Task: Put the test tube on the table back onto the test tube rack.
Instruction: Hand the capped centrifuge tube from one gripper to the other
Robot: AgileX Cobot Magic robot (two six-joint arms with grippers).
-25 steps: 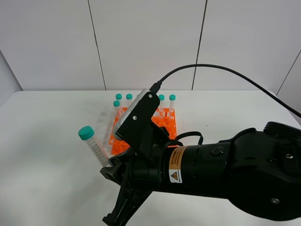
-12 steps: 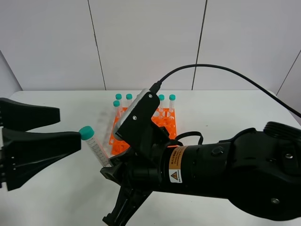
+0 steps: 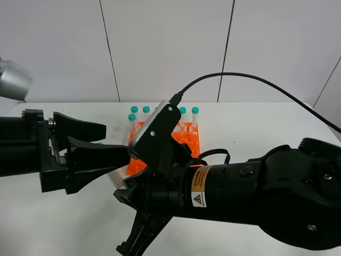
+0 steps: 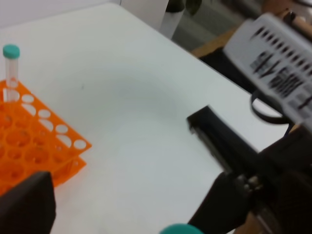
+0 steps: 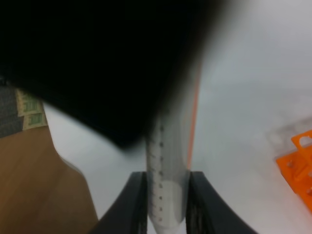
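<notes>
The left gripper should grab the test tube's teal cap next, so the test tube can go back onto the orange test tube rack.
My right gripper is shut on the lower end of the test tube and holds it tilted above the table, left of the orange test tube rack. The right wrist view shows the tube clamped between the fingers. My left gripper is open, its jaws reaching in from the left on either side of the tube's top, and hides most of the teal cap. The cap's edge shows in the left wrist view.
Several teal-capped tubes stand along the rack's far side. One tube and the rack show in the left wrist view. The right arm's bulky black body fills the front right. A black cable arcs above.
My left gripper has come in from the left, open, and now has its jaws around the tube's capped end, covering it. The right arm and the tube have not moved.
</notes>
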